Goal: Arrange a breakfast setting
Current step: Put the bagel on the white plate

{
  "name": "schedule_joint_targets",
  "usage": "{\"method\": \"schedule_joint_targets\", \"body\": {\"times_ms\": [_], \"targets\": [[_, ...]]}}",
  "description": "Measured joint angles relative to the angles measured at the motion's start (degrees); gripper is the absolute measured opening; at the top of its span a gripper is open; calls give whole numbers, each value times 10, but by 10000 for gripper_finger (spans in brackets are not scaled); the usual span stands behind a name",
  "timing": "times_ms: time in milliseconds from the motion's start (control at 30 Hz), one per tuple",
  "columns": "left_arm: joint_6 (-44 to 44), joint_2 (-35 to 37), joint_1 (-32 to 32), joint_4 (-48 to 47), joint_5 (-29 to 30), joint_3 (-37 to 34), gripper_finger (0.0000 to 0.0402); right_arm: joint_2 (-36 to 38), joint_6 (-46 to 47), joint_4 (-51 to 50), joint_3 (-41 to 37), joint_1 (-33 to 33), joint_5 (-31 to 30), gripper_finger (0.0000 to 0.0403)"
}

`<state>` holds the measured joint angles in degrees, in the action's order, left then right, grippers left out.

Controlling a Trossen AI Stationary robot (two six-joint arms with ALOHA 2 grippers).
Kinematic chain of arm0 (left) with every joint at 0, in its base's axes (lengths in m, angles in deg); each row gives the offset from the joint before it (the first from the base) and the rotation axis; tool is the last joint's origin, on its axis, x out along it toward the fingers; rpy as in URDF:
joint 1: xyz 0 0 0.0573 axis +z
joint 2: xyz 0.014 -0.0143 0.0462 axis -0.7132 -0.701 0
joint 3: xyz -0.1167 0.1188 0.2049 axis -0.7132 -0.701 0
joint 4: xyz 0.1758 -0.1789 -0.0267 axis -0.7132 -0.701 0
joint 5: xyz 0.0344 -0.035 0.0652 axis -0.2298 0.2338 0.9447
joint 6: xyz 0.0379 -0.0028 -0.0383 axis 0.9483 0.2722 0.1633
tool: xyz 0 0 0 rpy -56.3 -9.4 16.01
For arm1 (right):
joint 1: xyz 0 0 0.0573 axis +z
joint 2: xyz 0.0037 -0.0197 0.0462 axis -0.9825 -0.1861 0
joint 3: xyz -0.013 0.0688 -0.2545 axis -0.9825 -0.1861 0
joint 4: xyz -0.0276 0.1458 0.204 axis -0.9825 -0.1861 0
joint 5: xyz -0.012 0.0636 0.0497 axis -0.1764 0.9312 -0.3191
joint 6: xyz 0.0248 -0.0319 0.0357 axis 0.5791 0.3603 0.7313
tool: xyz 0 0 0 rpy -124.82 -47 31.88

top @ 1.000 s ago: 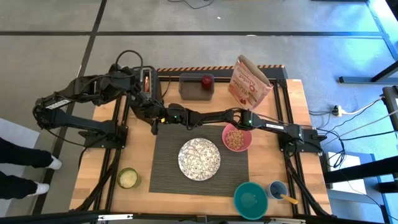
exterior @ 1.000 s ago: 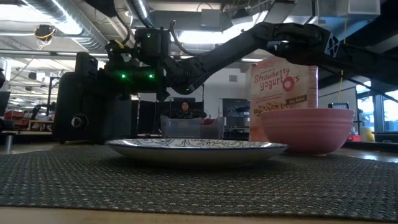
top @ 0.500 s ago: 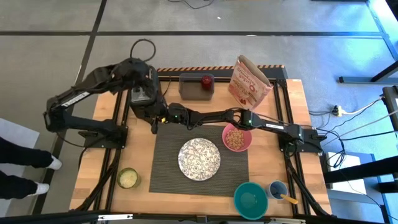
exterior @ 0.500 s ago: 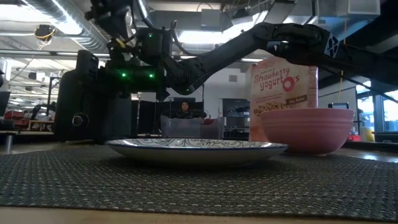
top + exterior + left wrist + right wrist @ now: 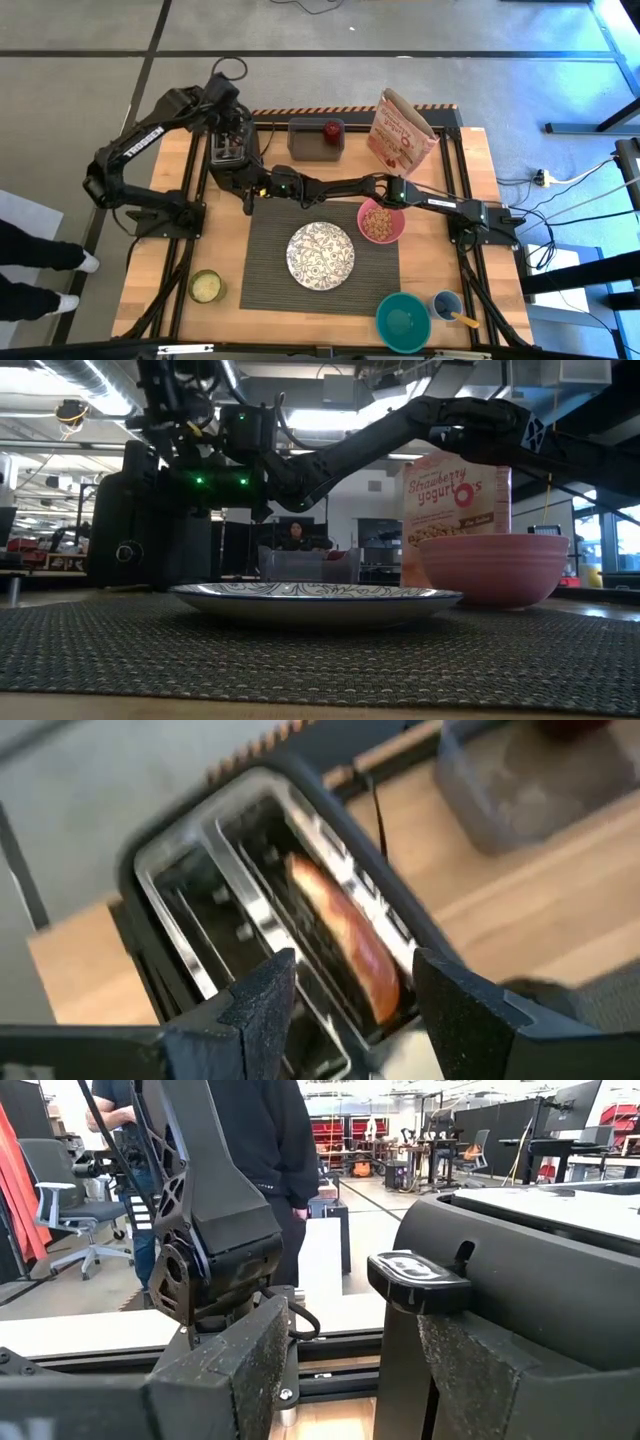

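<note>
The bagel (image 5: 345,945) in the toaster slot (image 5: 282,870) is still below my fingers in the left wrist view, so my left gripper should go down before it closes on the bagel.
A round toasted bagel (image 5: 345,945) stands on edge in one slot of a black toaster (image 5: 228,155) at the table's far left. My left gripper (image 5: 352,960) is open above the toaster and points down, one finger on either side of the bagel, clear of it. My right gripper (image 5: 340,1330) is open and level at the toaster's near end (image 5: 250,198), beside its lever (image 5: 415,1275). A white patterned plate (image 5: 321,255) lies on the dark ribbed mat (image 5: 270,270). The pink bowl (image 5: 381,222) holds cereal. A red apple (image 5: 331,129) sits in a grey tub. My right gripper stands level at the toaster's lever (image 5: 415,1275), with one finger (image 5: 480,1370) right under and beside it. I cannot tell whether the finger touches the lever.
A cereal bag (image 5: 400,130) stands at the far right. A teal bowl (image 5: 403,320) and a small blue cup with a spoon (image 5: 447,305) are at the near right. An open green cup with pale yellow contents (image 5: 205,286) is at the near left. People stand beyond the table.
My left arm has swung in from the table's left and risen. Its gripper has gone from the toaster's left side to above the toaster and has tipped to point down at the slots.
</note>
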<state>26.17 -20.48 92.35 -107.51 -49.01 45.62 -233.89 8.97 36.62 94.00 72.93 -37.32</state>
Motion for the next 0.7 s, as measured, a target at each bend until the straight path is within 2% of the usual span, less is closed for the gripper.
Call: {"method": "schedule_joint_targets", "body": {"times_ms": [100, 367, 700], "targets": [[-5, -17, 14, -18, -28, 0, 198, 0, 0, 0, 0, 0, 0, 218], [-11, -58, 39, -14, -58, 0, 198, 0, 0, 0, 0, 0, 0, 218], [-11, -91, 57, -14, -62, 1, 186, 0, -3, -2, 0, 0, 0, 218]]}}
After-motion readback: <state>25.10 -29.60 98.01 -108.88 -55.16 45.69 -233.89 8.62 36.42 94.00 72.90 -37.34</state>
